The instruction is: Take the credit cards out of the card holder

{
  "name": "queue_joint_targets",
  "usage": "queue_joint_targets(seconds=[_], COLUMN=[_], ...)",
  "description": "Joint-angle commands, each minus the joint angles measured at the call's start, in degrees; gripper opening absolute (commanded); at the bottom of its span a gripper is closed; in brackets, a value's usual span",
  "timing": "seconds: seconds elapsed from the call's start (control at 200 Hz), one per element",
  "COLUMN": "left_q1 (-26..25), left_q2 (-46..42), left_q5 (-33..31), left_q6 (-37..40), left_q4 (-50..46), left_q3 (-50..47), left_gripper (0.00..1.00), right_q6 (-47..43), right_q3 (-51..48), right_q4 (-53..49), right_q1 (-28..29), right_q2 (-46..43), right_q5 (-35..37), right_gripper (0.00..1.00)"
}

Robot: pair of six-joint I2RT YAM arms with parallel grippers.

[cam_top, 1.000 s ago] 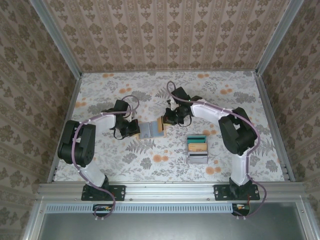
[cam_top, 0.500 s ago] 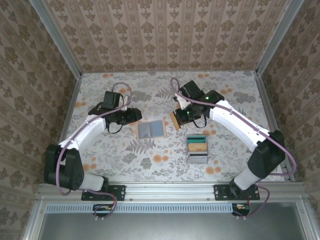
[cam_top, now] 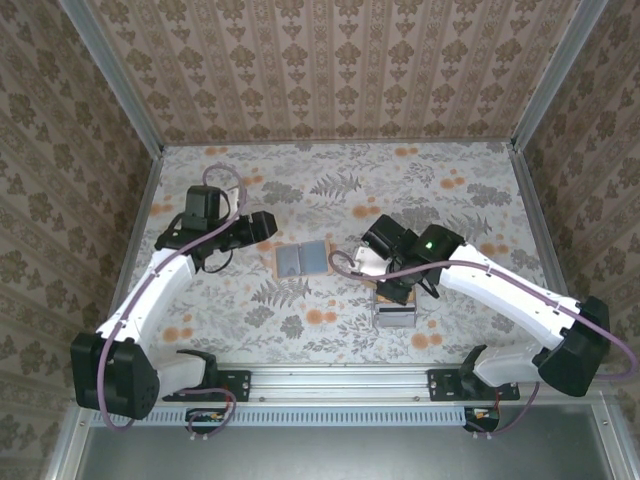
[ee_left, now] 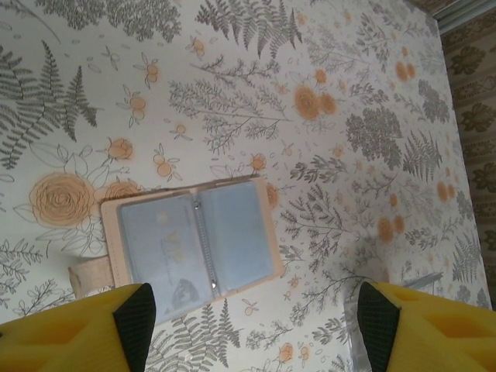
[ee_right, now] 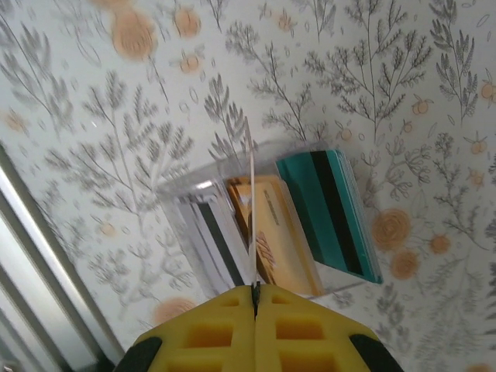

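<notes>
The card's tip sticks out past the plastic box's rim, so my right gripper needs to lower the card about 6 cm toward the yellow cards before it opens.
The card holder lies open on the flowered table, tan rim around grey-blue pockets; a faint print shows through its left pocket. My left gripper hangs above and to the left of it, open, its yellow fingers spread wide with nothing between them. My right gripper is shut on a thin credit card seen edge-on, held upright over a clear plastic box. In the top view that gripper is over the box.
The clear box holds teal cards, yellow cards and white-grey cards in side-by-side compartments. A metal rail runs along the near table edge, and patterned walls enclose the other sides.
My left gripper has opened and drawn back up and left from the card holder. My right gripper has carried the card from beside the card holder to above the clear box.
</notes>
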Motion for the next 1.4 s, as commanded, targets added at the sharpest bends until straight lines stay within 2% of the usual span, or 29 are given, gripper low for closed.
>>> queue_joint_targets(seconds=[0.0,0.32,0.795,0.87,0.925,1.075,1.25,1.395], left_q1=[0.39,0.60,1.00,0.99,1.07,1.07,1.10,1.07], left_q2=[-1.26,-1.62,-1.71,-1.69,-1.80,-1.80,-1.80,-1.52], left_q5=[0.89,-0.29,-0.58,-0.71,-0.68,-0.71,-0.49,-0.44], left_q6=[0.03,0.34,-0.09,-0.05,-0.05,-0.06,0.03,-0.65], left_q4=[-0.03,-1.07,-1.09,-1.23,-1.24,-1.18,-1.24,-0.93], left_q3=[-1.12,-1.13,-1.80,-1.87,-1.97,-1.94,-2.02,-2.61], left_gripper=[0.73,0.74,0.74,0.74,0.74,0.75,0.75,0.73], right_q6=[-7.70,-12.11,-13.12,-12.89,-12.33,-10.03,-4.72,6.89], right_q3=[-1.91,-6.36,-9.73,-9.93,-9.96,-9.38,-8.69,-6.97], right_q4=[-2.57,0.95,6.20,6.45,7.11,8.54,10.74,15.69], right_q1=[0.25,0.23,-1.02,-1.10,-1.31,-1.96,-2.76,-2.89], right_q2=[0.83,2.56,3.97,5.55,5.70,4.90,2.61,1.46], right_q5=[6.24,6.68,7.26,7.25,7.96,8.58,9.14,8.34], right_gripper=[0.00,0.00,0.00,0.09,0.21,0.33,0.34,0.29])
